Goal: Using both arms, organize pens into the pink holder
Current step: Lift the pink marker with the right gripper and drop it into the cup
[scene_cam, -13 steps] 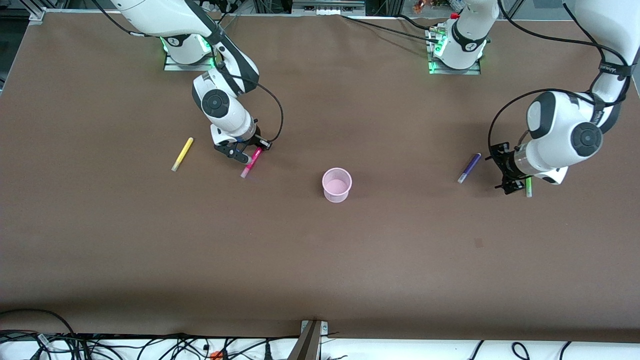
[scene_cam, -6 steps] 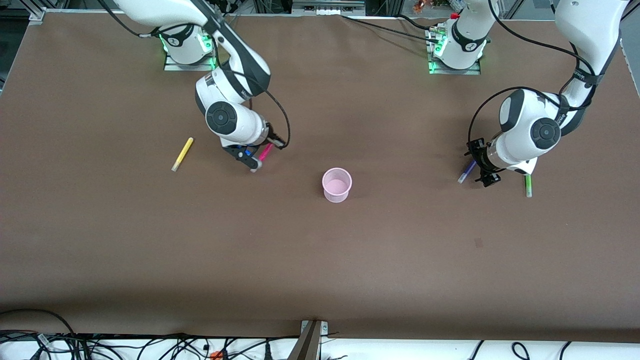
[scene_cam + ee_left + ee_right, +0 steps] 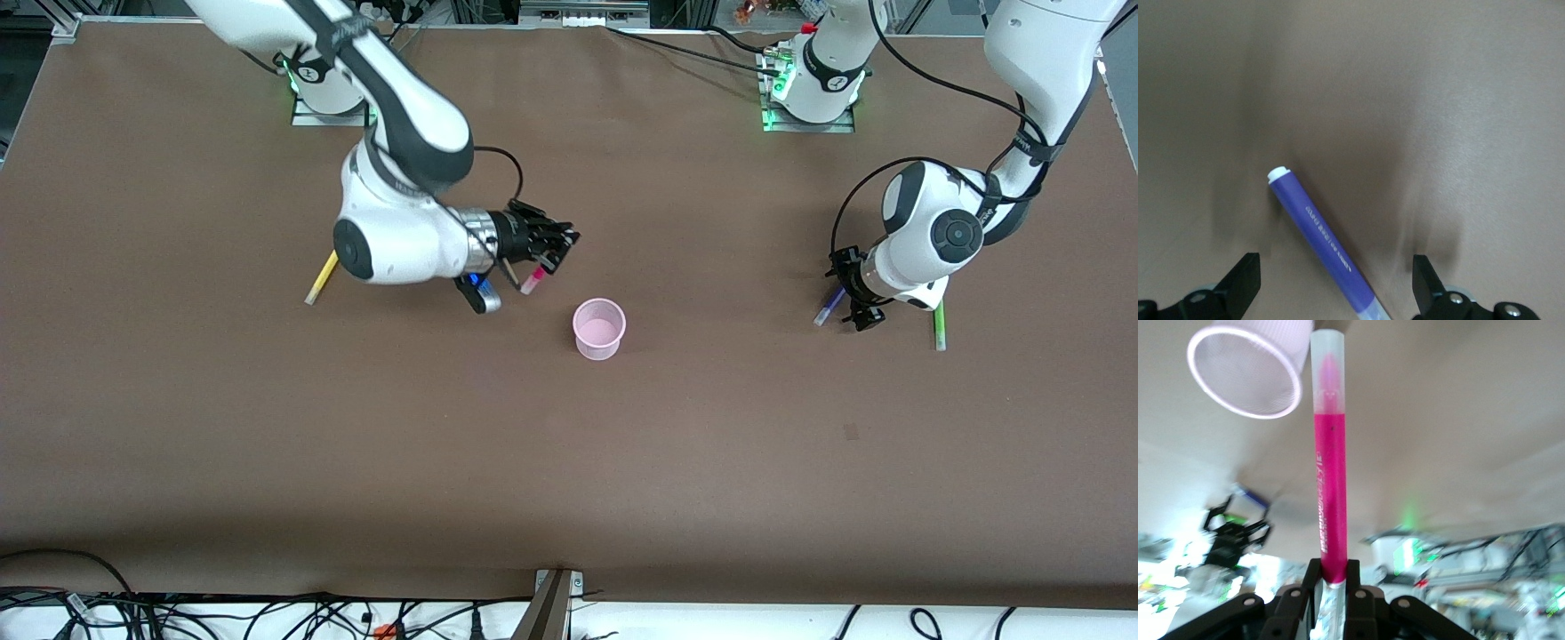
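Note:
I need to put the pen into the pink holder (image 3: 599,328), so next I need to grab the purple pen by its purple body (image 3: 834,302) with my left gripper.
My right gripper (image 3: 549,251) is shut on the magenta-pink pen (image 3: 532,283) and holds it in the air beside the pink holder (image 3: 599,328), toward the right arm's end. In the right wrist view the pen (image 3: 1329,473) points toward the holder (image 3: 1251,367). My left gripper (image 3: 852,294) is open and low over the purple pen (image 3: 829,305); in the left wrist view the purple pen (image 3: 1321,242) lies on the table between the open fingers (image 3: 1238,287). The green pen (image 3: 938,324) lies beside the left gripper. The yellow pen (image 3: 320,277) lies partly hidden by the right arm.
The brown table (image 3: 569,462) stretches wide between the holder and the front camera. The arm bases (image 3: 805,89) stand along the edge farthest from that camera. Cables (image 3: 267,613) lie along the nearest edge.
My right gripper lifted the magenta-pink pen off the table and swung it toward the pink holder. My left gripper moved from over the green pen to over the purple pen and lowered.

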### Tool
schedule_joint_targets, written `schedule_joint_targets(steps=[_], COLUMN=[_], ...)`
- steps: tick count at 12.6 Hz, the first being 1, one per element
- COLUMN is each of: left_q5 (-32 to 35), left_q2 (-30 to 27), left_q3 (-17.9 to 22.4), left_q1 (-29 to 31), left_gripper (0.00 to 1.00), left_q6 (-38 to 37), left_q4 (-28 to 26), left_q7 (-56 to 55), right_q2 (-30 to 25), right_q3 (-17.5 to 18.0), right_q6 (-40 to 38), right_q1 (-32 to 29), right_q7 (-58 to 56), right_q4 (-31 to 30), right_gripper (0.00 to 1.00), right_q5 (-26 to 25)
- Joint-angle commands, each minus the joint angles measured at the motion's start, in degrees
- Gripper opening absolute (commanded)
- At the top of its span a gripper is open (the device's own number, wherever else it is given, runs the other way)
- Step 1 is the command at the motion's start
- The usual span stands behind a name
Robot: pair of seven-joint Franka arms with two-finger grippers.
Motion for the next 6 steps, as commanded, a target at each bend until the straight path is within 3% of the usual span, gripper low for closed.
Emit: schedule_joint_targets(steps=[1, 2, 4, 6], left_q5=[2.95, 2.95, 2.95, 2.95], left_q2=[0.19, 0.27, 0.1, -0.17], left_q3=[0.31, 0.58, 0.58, 0.58], left_q1=[0.81, 0.81, 0.81, 0.81], left_gripper=[0.9, 0.83, 0.37, 0.08], left_q6=[3.6, 3.6, 3.6, 3.6], left_q4=[-1.39, -1.39, -1.39, -1.39], left_q7=[-4.19, -4.19, -4.36, -5.06], right_q2=[6.65, 8.05, 9.29, 10.08], right_q3=[0.39, 0.39, 0.39, 0.39], right_q6=[5.27, 6.77, 9.24, 11.44], right_q1=[2.96, 4.28, 6.13, 7.02], right_q7=[0.19, 0.45, 0.89, 0.37], right_q4=[5.88, 7.29, 9.06, 9.41], right_gripper=[0.0, 0.0, 0.0, 0.0], right_q5=[8.81, 10.32, 11.3, 11.39])
